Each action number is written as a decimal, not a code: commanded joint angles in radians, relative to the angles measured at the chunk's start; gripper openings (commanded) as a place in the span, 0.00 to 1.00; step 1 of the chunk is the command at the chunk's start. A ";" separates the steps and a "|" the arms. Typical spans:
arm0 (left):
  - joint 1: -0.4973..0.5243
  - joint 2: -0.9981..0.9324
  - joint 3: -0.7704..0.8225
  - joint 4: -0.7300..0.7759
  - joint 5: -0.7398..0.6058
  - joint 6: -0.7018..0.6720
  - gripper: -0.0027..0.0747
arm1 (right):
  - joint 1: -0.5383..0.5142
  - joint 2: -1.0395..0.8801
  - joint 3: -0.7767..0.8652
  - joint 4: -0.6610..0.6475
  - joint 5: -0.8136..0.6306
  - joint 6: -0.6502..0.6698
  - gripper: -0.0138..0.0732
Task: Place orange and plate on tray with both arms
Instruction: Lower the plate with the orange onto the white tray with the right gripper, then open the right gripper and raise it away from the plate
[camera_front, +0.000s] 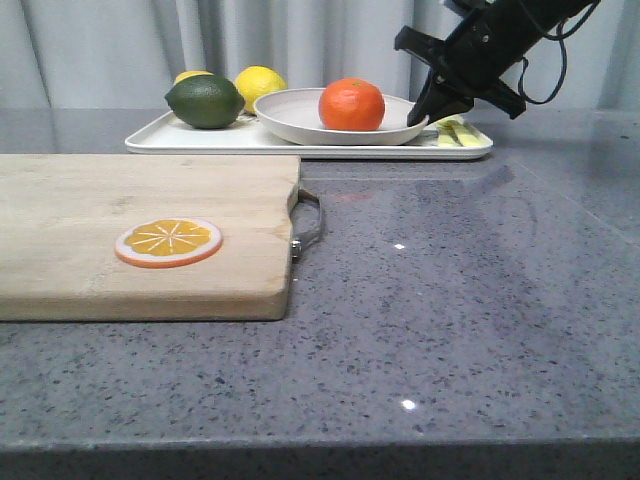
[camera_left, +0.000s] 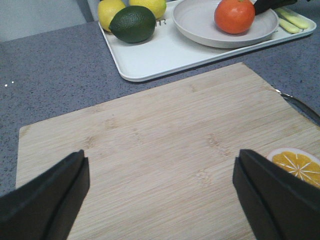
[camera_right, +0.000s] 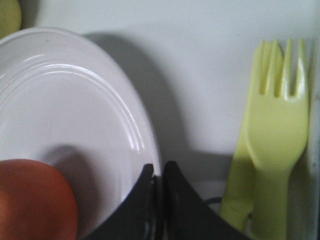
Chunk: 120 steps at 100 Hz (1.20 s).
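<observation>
The off-white plate (camera_front: 300, 118) rests on the white tray (camera_front: 200, 143), inside the tray's rim, so it is now time for my right gripper to open.
The orange (camera_front: 351, 104) sits in the off-white plate (camera_front: 300, 118), and the plate rests on the white tray (camera_front: 200, 143) at the back of the table. My right gripper (camera_front: 428, 112) is shut on the plate's right rim (camera_right: 150, 145), one finger inside and one outside. The orange (camera_right: 35, 200) lies close to it in the right wrist view. My left gripper (camera_left: 160, 185) is open and empty above the wooden cutting board (camera_left: 165, 150); it is out of the front view. The left wrist view also shows the orange (camera_left: 234, 15), plate (camera_left: 200, 25) and tray (camera_left: 150, 60).
A dark green avocado (camera_front: 205, 101) and two lemons (camera_front: 260, 84) lie on the tray's left part. A pale yellow-green fork (camera_right: 275, 135) lies on its right part. The cutting board (camera_front: 120, 210) with a metal handle (camera_front: 310, 225) holds an orange slice disc (camera_front: 168, 242).
</observation>
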 joint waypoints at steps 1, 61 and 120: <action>0.006 -0.003 -0.025 -0.011 -0.078 -0.009 0.77 | -0.003 -0.073 -0.036 0.051 -0.047 -0.009 0.10; 0.006 -0.003 -0.025 -0.011 -0.078 -0.009 0.77 | -0.028 -0.117 -0.069 0.051 -0.075 -0.009 0.54; 0.006 -0.003 -0.025 -0.064 -0.059 -0.009 0.77 | -0.152 -0.377 -0.112 0.046 0.219 -0.209 0.54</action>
